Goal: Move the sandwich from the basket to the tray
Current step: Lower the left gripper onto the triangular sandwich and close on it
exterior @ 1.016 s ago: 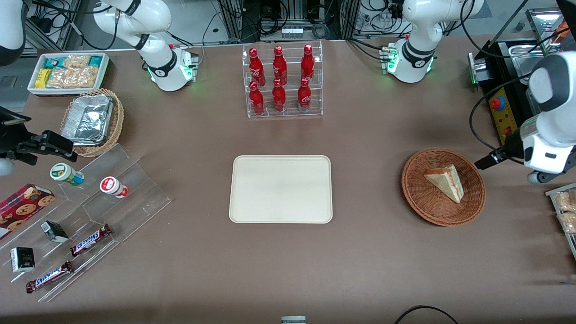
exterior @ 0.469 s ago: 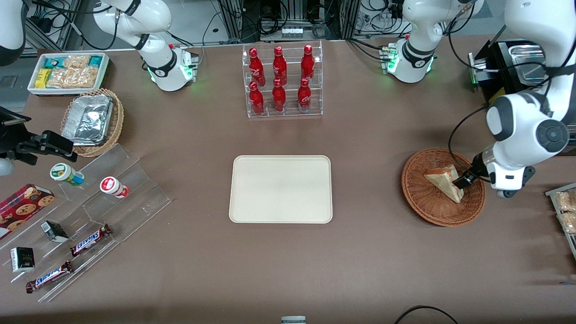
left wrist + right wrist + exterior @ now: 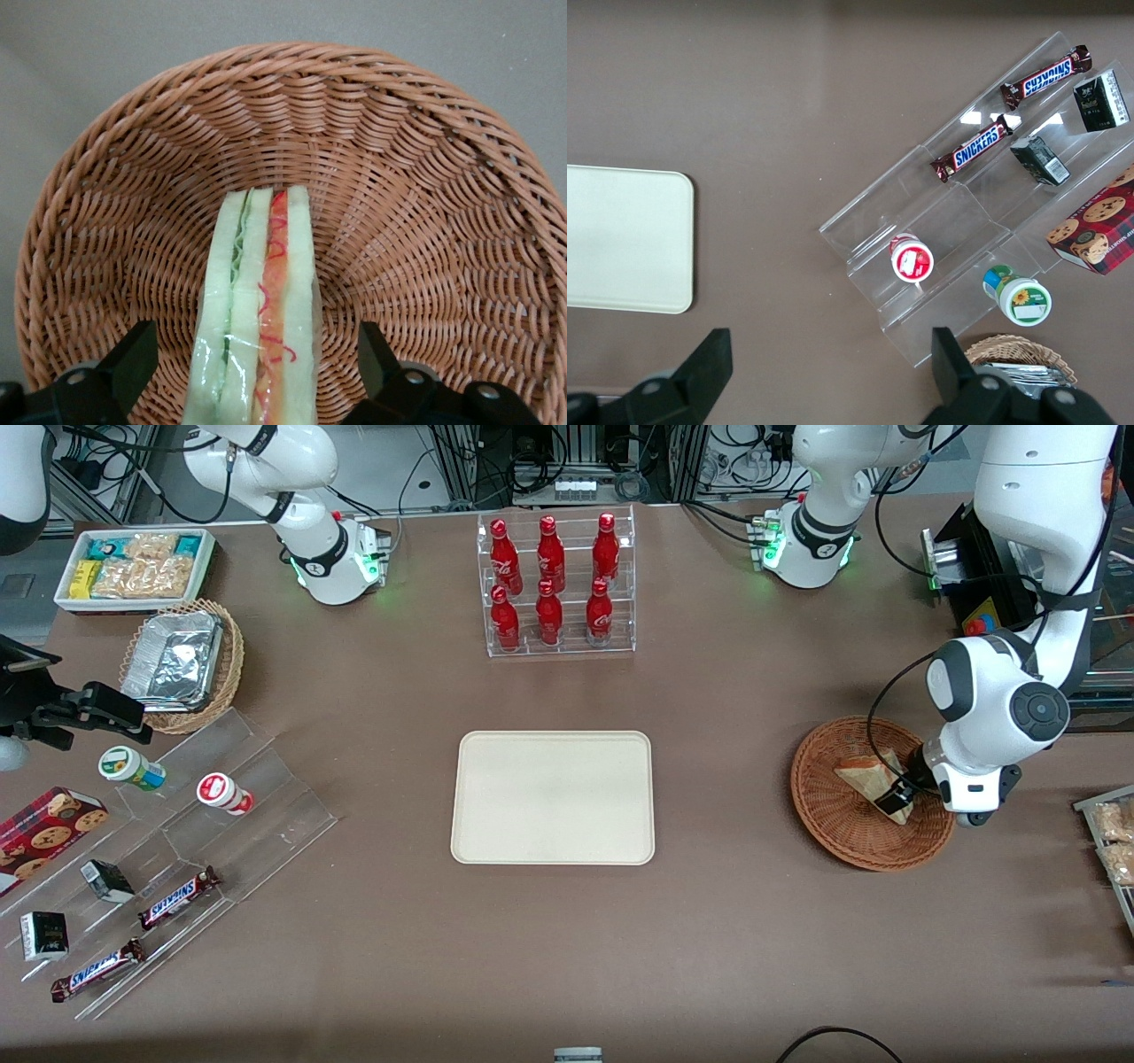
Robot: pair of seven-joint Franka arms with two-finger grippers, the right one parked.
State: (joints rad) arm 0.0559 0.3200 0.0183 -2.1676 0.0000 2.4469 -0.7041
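The two flat sides of the sandwich face each other, and the wedge (image 3: 252,310) gets narrower toward its tip. My gripper should next grab the sandwich by these sides, its outer bread slices.
The sandwich (image 3: 864,778) (image 3: 260,310), a wrapped triangular wedge of white bread with green and red-orange layers, lies in the reddish-brown wicker basket (image 3: 837,825) (image 3: 416,168) toward the working arm's end of the table. My gripper (image 3: 895,791) (image 3: 252,367) is lowered into the basket and stands open, one black finger (image 3: 133,359) on each side of the sandwich's edge, with gaps between pads and bread. The cream tray (image 3: 553,797) (image 3: 620,237) lies bare at the table's middle.
A clear rack of red bottles (image 3: 555,584) stands farther from the front camera than the tray. Toward the parked arm's end are an acrylic stand with snack bars and cups (image 3: 177,841), a paler basket with foil containers (image 3: 182,660) and a white bin of snacks (image 3: 133,567).
The working arm has swung in from the table's end and come down over the basket; its open gripper now straddles the sandwich. The sandwich has not moved.
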